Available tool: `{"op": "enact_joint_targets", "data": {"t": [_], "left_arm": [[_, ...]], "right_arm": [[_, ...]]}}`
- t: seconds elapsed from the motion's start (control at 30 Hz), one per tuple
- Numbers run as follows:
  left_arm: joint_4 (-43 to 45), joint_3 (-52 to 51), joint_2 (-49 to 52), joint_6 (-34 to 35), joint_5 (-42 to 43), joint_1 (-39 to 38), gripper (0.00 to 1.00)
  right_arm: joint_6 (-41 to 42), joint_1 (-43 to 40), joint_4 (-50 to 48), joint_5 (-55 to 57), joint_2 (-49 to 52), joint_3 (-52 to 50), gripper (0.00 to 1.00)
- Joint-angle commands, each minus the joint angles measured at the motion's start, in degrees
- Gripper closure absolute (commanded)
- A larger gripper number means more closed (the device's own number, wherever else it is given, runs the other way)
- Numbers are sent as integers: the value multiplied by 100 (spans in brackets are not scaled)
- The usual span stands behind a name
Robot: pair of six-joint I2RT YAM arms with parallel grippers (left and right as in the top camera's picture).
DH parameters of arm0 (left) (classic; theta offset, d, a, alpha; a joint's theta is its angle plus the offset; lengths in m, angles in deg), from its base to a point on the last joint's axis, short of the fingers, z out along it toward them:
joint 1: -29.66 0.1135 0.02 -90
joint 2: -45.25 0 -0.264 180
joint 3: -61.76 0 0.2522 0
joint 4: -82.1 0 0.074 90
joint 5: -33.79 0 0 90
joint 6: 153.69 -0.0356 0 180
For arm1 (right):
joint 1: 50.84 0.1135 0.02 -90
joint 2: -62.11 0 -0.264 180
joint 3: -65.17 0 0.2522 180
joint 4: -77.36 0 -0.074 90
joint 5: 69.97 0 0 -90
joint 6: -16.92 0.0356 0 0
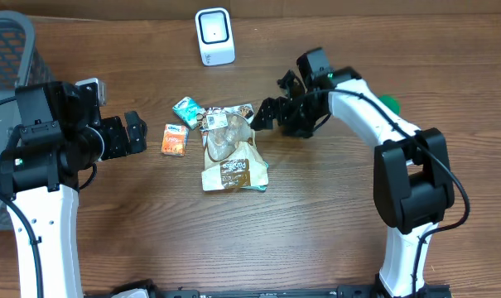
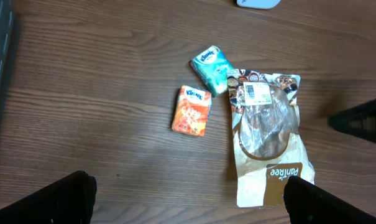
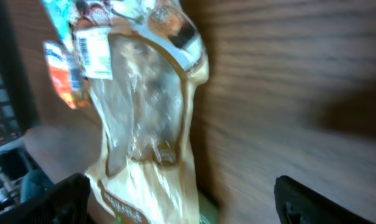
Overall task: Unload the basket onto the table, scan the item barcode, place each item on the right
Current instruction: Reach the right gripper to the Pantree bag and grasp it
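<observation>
My right gripper picks up the Pantree bag by the bag's side edge (image 1: 249,127) (image 3: 195,73) next, which leaves its white barcode label free to scan.
A bread bag (image 1: 229,153) lies flat mid-table, with a white barcode label (image 1: 210,121) at its far end. The left wrist view shows the bag (image 2: 265,130) and its label (image 2: 257,93) facing up. A white scanner (image 1: 214,36) stands at the table's back edge. My right gripper (image 1: 272,99) hovers open at the bag's far right corner. In the right wrist view the bag (image 3: 144,124) reaches down beside the left finger of the right gripper (image 3: 191,202). My left gripper (image 1: 136,132) is open to the left of the items, and the left wrist view shows nothing between the fingers of the left gripper (image 2: 191,202).
A teal tissue pack (image 1: 186,111) and an orange pack (image 1: 175,139) lie just left of the bag. A dark mesh basket (image 1: 6,50) fills the far left corner. Something green (image 1: 389,103) shows behind the right arm.
</observation>
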State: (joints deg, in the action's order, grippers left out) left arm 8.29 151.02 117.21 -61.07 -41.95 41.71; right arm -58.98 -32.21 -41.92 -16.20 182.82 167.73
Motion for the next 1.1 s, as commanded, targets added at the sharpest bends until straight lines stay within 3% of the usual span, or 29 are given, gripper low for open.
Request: {"op": "enact_joint_targets", "data": {"t": [0.0, 0.43, 0.6, 0.8, 0.93, 1.0, 1.07], "left_arm": [[7, 74, 4, -48, -31, 26, 1], [9, 74, 4, -48, -31, 26, 0], [9, 74, 4, -48, -31, 26, 0], [7, 74, 4, -48, -31, 26, 0], [7, 74, 4, -48, -31, 26, 0], [7, 74, 4, -48, -31, 26, 0], [7, 74, 4, -48, -31, 26, 0]], "right_arm": [[286, 98, -426, -485, -61, -348, 7], [780, 546, -1646, -640, 79, -896, 9], [1364, 660, -2221, -310, 463, -896, 12], [1438, 660, -2771, -1058, 984, -896, 13], [1241, 660, -2892, -1499, 1034, -896, 26], [1241, 660, -2887, -1604, 1034, -896, 44], [1241, 660, -2868, -1698, 1034, -896, 55]]}}
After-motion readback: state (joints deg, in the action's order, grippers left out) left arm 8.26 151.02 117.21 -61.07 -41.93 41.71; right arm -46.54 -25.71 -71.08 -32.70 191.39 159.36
